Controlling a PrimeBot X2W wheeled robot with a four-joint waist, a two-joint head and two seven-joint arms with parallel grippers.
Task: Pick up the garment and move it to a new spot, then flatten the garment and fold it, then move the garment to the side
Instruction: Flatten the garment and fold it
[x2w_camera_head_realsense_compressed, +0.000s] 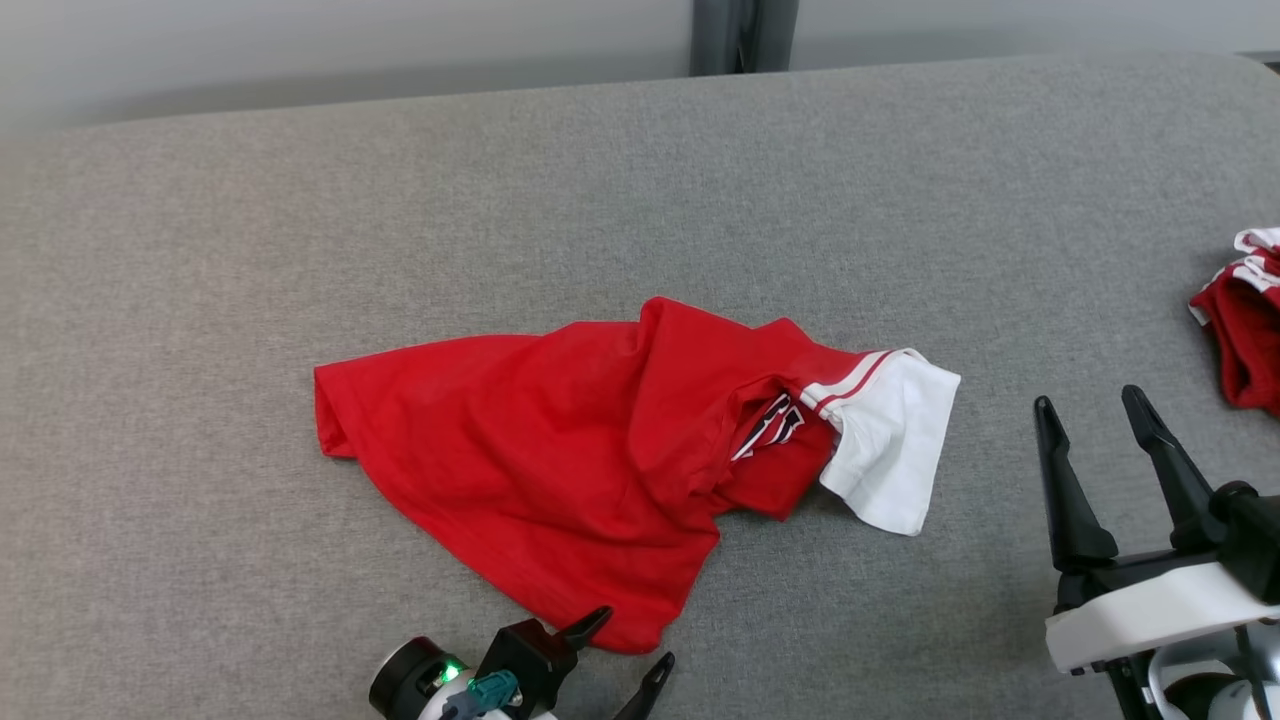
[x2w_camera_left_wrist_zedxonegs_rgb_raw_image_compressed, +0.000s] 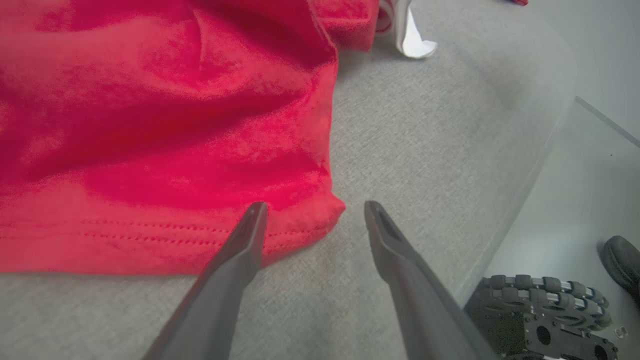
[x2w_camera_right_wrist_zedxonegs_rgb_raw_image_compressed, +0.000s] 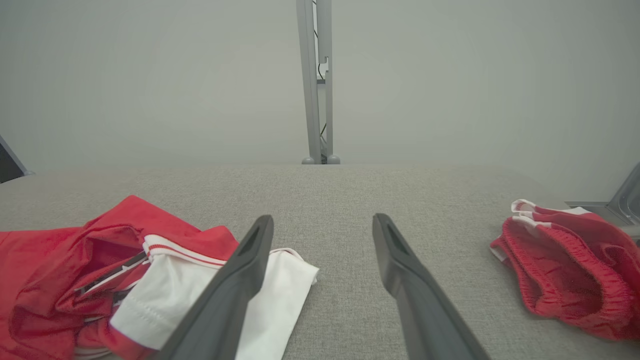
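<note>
The robot's left gripper will grab the hem corner (x2w_camera_head_realsense_compressed: 636, 642) of the shirt next, since that corner sticks up in a small peak while the shirt's crumpled body (x2w_camera_head_realsense_compressed: 528, 444) lies slack.
The garment (x2w_camera_head_realsense_compressed: 560, 450) is a red shirt with a white sleeve (x2w_camera_head_realsense_compressed: 895, 445), lying crumpled in the middle of the grey padded table (x2w_camera_head_realsense_compressed: 640, 180). My left gripper (x2w_camera_head_realsense_compressed: 632, 646) is open at the shirt's near hem corner, one fingertip over the fabric, the other beside it. In the left wrist view the garment (x2w_camera_left_wrist_zedxonegs_rgb_raw_image_compressed: 150, 125) spreads ahead of the open left gripper (x2w_camera_left_wrist_zedxonegs_rgb_raw_image_compressed: 315, 209), and the hem corner lies between the tips. My right gripper (x2w_camera_head_realsense_compressed: 1092, 400) hangs open to the right of the white sleeve, holding nothing. The right wrist view has the garment (x2w_camera_right_wrist_zedxonegs_rgb_raw_image_compressed: 75, 270) at lower left of the right gripper (x2w_camera_right_wrist_zedxonegs_rgb_raw_image_compressed: 322, 220).
A second red piece of clothing with white trim (x2w_camera_head_realsense_compressed: 1245, 330) lies at the table's right edge, also seen in the right wrist view (x2w_camera_right_wrist_zedxonegs_rgb_raw_image_compressed: 570, 270). A metal post (x2w_camera_right_wrist_zedxonegs_rgb_raw_image_compressed: 317, 80) stands behind the table. Beyond the table's near edge, the robot's wheeled base (x2w_camera_left_wrist_zedxonegs_rgb_raw_image_compressed: 540, 315) and a shoe (x2w_camera_left_wrist_zedxonegs_rgb_raw_image_compressed: 622, 260) are on the floor.
</note>
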